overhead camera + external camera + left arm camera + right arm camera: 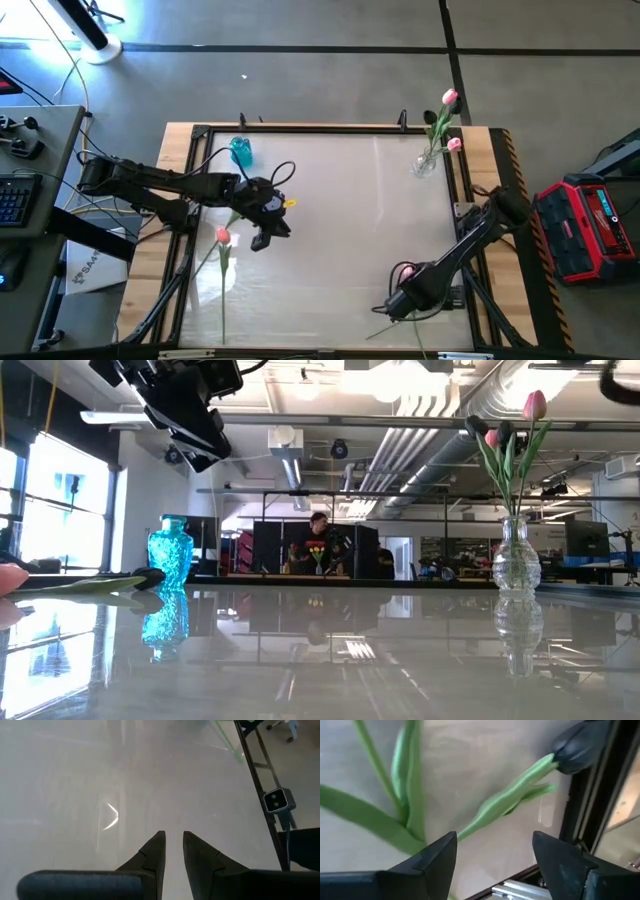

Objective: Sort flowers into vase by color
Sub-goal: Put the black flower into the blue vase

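The near-black tulip needs to be sorted into the blue glass vase (241, 152), so my right gripper should next grab it by its green stem beside the leaves.
A near-black tulip (577, 747) lies on the table by its near right edge. Its green stem (495, 807) runs under my right gripper (492, 850), which hangs open over it without touching; green leaves (405, 785) lie beside it. A pink tulip head (405, 270) shows next to that arm. Another pink tulip (222, 237) lies flat at the left, stem toward the near edge. My left gripper (270, 235) hovers above the table right of it, its fingers (155, 852) a narrow gap apart with nothing between them. The clear vase (425, 162) holds two pink tulips (450, 97).
A blue glass vase (240, 150) stands at the far left with nothing in it (170, 565). The clear vase (515, 555) stands at the far right corner. A dark metal frame (470, 215) rims the table. The middle of the table is bare.
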Tool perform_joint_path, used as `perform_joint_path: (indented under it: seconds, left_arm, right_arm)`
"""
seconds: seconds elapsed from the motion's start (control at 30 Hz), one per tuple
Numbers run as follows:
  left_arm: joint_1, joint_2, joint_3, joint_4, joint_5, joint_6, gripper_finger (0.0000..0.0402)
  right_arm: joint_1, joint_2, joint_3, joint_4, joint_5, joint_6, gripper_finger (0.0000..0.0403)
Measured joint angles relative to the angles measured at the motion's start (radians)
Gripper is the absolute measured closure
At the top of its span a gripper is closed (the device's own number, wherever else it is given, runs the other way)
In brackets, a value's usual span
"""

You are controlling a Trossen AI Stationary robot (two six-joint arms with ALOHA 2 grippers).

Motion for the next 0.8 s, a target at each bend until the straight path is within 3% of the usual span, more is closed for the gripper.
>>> perform_joint_path:
  seconds: [0.53, 0.8]
  left_arm:
    - [0.019, 0.000, 0.000, 0.012, -0.066, 0.002, 0.0349]
    - [0.060, 0.000, 0.000, 0.065, -0.067, -0.030, 0.0348]
  right_arm:
    - [0.054, -0.009, -0.181, 0.233, 0.043, -0.025, 0.0159]
    - [0.057, -0.007, -0.181, 0.220, 0.104, -0.064, 0.0248]
